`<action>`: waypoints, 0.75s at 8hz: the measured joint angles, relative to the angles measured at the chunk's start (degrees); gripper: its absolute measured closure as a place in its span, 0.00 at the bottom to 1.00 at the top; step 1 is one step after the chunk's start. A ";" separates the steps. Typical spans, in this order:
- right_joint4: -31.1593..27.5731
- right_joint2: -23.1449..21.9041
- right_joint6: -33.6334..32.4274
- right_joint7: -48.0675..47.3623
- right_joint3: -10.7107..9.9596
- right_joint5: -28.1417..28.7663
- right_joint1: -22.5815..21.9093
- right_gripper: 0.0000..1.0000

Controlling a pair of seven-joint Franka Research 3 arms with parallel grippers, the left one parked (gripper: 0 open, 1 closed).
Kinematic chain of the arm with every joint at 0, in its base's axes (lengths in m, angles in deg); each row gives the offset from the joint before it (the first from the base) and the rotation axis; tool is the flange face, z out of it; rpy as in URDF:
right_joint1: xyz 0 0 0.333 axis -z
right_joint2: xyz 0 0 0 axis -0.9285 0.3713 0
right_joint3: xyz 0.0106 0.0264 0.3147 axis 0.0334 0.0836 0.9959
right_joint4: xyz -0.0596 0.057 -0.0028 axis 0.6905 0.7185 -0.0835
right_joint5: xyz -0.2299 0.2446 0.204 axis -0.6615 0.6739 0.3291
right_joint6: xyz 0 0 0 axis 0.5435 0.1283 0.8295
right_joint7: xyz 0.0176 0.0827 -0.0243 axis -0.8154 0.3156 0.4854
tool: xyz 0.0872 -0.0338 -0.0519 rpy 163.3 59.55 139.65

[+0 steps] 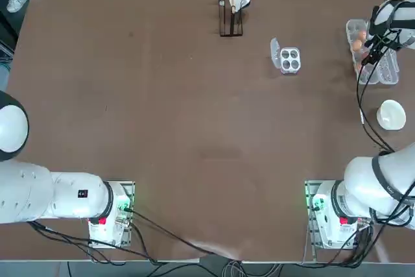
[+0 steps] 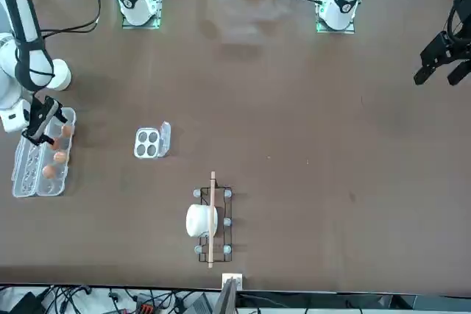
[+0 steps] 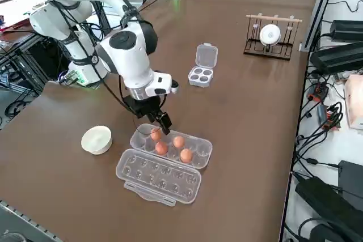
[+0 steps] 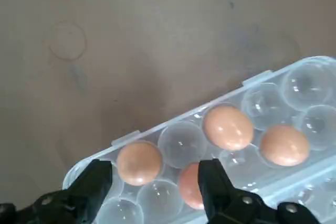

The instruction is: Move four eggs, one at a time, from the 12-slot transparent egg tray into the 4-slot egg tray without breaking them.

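The cup wraps the egg's lower half. My right gripper should grab the egg by its exposed upper sides next.
The 12-slot transparent egg tray [image 3: 205, 148] lies open at the table's right edge, its lid [image 3: 159, 177] flat beside it. Several brown-orange eggs [image 3: 178, 141] sit in its cups, seen close up as eggs [image 4: 228, 127] in the right wrist view. My right gripper [image 3: 162, 121] hangs open just above the tray's end, nothing held. Its fingers [image 4: 98, 181] stand either side of one egg [image 4: 139, 162]. A second egg [image 4: 187, 184] is partly hidden behind the other finger. The 4-slot egg tray [image 1: 290, 60] stands with all four cups bare, towards the table's middle, lid flap open.
A round white bowl [image 1: 391, 114] sits near the carton on the robot's side. A small wooden rack with a white object [image 1: 232, 6] stands at the table's far edge. The carton [image 1: 388, 69] is close to the table's right edge.
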 joint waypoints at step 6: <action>-0.03 1.69 -1.15 4.14 0.00 -0.12 1.29 0.03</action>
